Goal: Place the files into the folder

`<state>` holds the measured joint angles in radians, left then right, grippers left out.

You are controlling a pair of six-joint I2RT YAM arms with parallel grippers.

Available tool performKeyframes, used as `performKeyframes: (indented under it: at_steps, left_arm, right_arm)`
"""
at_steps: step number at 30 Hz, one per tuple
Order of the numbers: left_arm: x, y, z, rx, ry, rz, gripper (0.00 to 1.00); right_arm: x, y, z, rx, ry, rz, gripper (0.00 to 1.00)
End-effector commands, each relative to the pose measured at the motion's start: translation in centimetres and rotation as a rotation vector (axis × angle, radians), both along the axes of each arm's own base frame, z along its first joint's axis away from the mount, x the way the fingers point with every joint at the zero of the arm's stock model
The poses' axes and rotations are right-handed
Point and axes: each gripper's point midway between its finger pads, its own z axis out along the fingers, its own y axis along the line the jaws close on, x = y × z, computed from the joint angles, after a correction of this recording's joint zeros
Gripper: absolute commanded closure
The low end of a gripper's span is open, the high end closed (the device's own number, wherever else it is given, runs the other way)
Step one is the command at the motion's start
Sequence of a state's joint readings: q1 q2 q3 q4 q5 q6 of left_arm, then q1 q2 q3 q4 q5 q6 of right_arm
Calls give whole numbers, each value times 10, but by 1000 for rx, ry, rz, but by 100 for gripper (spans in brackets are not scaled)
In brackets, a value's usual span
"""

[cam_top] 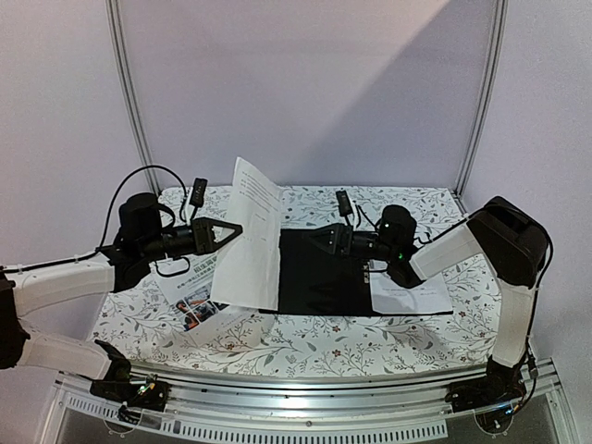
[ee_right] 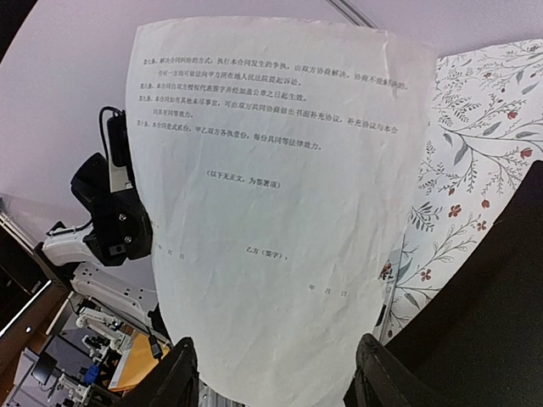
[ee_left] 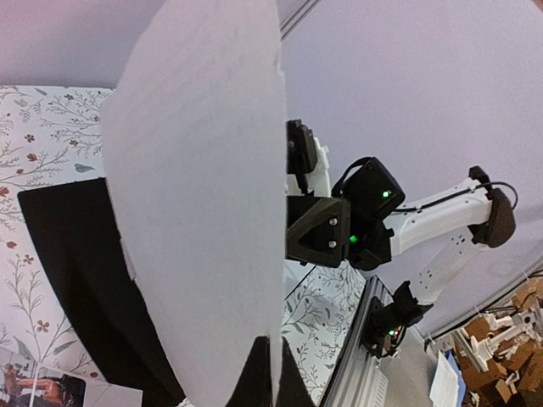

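Note:
My right gripper should next grab the white sheet's free edge (cam_top: 279, 246), opposite my left gripper, to put the sheet flat into the folder (cam_top: 319, 277).
The folder (cam_top: 319, 277) lies open in the middle of the table, its black inside up; it also shows in the left wrist view (ee_left: 68, 246) and the right wrist view (ee_right: 492, 305). My left gripper (cam_top: 231, 228) (ee_left: 273, 377) is shut on the edge of a white printed sheet (cam_top: 250, 236) (ee_left: 195, 170) and holds it upright over the folder's left edge. My right gripper (cam_top: 310, 238) (ee_right: 280, 381) is open above the folder, facing the sheet (ee_right: 271, 212), which hangs in front of its spread fingers. A colourful brochure sheet (cam_top: 196, 303) lies at the left. Another white sheet (cam_top: 416, 294) lies under the right arm.
A floral cloth (cam_top: 305, 338) covers the table. A metal rail (cam_top: 305, 393) runs along the near edge. Two small black devices with cables (cam_top: 198, 192) (cam_top: 343, 201) are mounted on my arms. Metal poles (cam_top: 129, 92) stand at the back corners.

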<state>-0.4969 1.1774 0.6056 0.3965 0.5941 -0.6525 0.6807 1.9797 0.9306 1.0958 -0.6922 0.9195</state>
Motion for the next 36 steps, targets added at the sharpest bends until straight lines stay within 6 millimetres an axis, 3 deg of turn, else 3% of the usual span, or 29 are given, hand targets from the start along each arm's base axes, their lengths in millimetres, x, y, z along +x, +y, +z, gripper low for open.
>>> performKeyframes:
  at_steps: [1, 9, 23, 31, 33, 36]
  left_arm:
    - [-10, -5, 21, -63, -32, -45, 100]
    - [-21, -11, 28, -81, -39, -101, 100]
    - [-39, -28, 39, -87, -66, -194, 100]
    - [-41, -26, 42, -89, -75, -191, 100]
    - [-38, -25, 38, -73, -65, -170, 100]
    - [-29, -23, 26, -34, -45, -127, 100]
  right_arm:
    - [13, -2, -16, -45, 18, -49, 36]
    - [15, 13, -8, 45, 23, 33, 31]
    - [16, 39, -16, 103, 108, 111, 28]
    - [9, 40, -20, 116, 131, 135, 26]
    - [5, 40, -15, 132, 126, 157, 27]
    - [-6, 39, 1, 189, 93, 210, 38]
